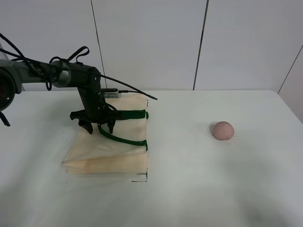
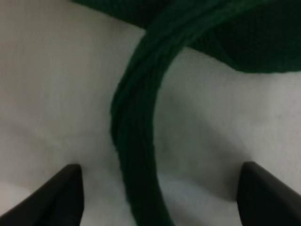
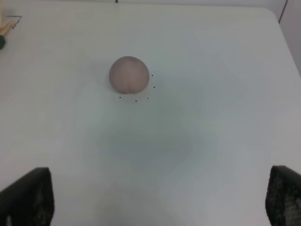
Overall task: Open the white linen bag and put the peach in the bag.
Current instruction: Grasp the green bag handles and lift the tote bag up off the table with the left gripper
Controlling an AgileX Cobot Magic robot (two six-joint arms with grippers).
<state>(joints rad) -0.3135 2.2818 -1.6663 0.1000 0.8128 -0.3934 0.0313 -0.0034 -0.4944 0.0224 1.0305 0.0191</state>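
My fingers reach down to the cream cloth (image 2: 51,84) on both sides of the green strap (image 2: 139,174). They would hold the strap if they closed now. My left gripper should close next.
The white linen bag (image 1: 106,153) lies flat on the table at the left, its dark green handles (image 1: 124,139) on top. My left gripper (image 1: 98,126) hangs just above the bag, open, with a finger on each side of one handle strap. The left wrist view shows that strap (image 2: 136,141) running between the open fingertips (image 2: 61,193) over the cream cloth (image 2: 51,84). The peach (image 1: 222,130) sits alone on the table at the right. My right gripper (image 3: 157,193) is open and empty, well short of the peach (image 3: 129,74); it is out of the exterior view.
The white table (image 1: 199,189) runs to a rear edge by the panelled wall (image 1: 151,42). Black cables (image 1: 137,92) trail from the left arm over the bag's far end. A small black corner mark (image 1: 140,179) lies at the bag's near corner.
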